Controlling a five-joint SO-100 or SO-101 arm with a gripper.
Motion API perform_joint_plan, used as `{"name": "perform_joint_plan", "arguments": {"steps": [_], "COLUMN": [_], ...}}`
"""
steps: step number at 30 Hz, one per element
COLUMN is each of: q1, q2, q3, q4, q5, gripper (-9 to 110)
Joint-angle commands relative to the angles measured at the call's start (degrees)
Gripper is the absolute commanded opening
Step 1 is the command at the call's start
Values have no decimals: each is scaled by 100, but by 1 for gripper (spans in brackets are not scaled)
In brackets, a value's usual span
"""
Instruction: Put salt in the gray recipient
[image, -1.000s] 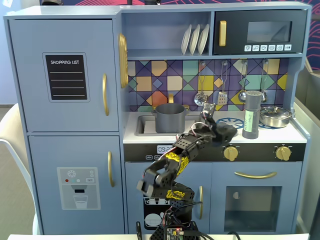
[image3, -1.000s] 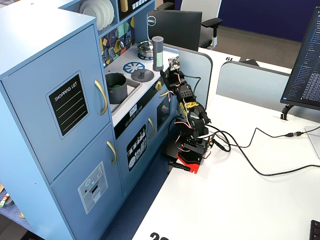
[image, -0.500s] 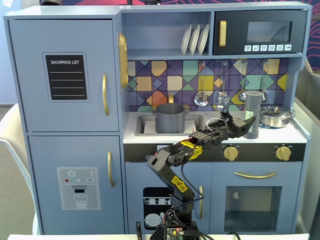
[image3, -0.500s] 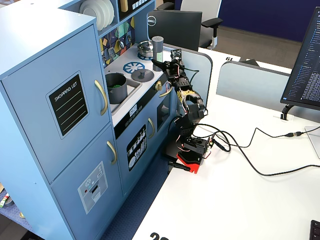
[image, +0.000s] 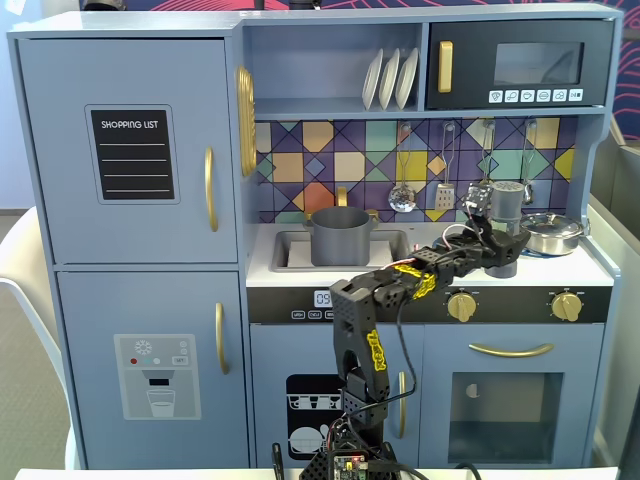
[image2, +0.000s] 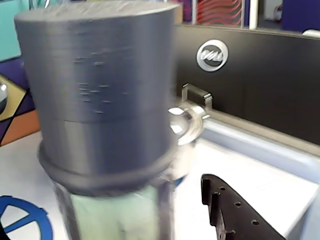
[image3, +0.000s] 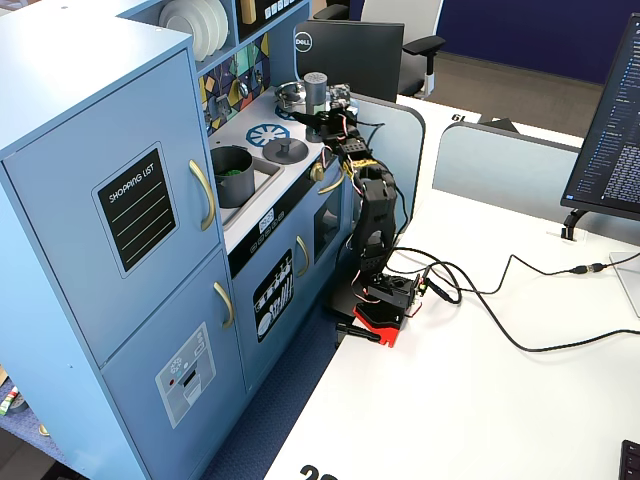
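Note:
I need to put salt in the gray recipient (image: 341, 237), so next I need to grab the salt shaker with my gripper by its body (image: 504, 228).
The salt (image: 505, 205) is a dark-gray shaker with a lighter cap. It stands upright on the stove top at the right, and also shows in a fixed view (image3: 317, 88). In the wrist view it fills the left half (image2: 100, 100), blurred, with its pale green label low down. My gripper (image: 500, 252) is around its lower body, jaws open. The right finger (image2: 235, 215) stands clear of the shaker, with white counter showing between them. The gray recipient (image: 341, 237) sits in the sink to the left, with green inside it in a fixed view (image3: 232, 170).
A shiny steel pan (image: 552, 232) sits just right of the shaker and shows behind it in the wrist view (image2: 187, 122). A flat gray lid with a knob (image3: 285, 150) lies just in front of the blue burner ring (image2: 20, 220). Utensils (image: 402, 195) hang on the back wall.

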Motion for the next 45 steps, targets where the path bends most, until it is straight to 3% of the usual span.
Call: {"name": "perform_joint_plan", "arguments": {"steps": [1,9,13,14,20,25,29,33,37,45], "q1": [-193,-360,-483,-519,-650,-1169,-1986,-3032,-3911,-5019], "q2": [-378,-949,-993,-984,-211,1204,2215,2786,2883,2206], "q3": [-1046,-1819,-1863,-1890,-1907,-1898,-1872,-1362,-1336,-1802], "q4": [70,18,-202,-264,-97,1397,2522,2698,3331,4069], "q5": [26,-132,-483,-404,659,2364,4711,6855,8842,11593], "gripper": [57,47,5,0,0,0,0,0,0,0]}}
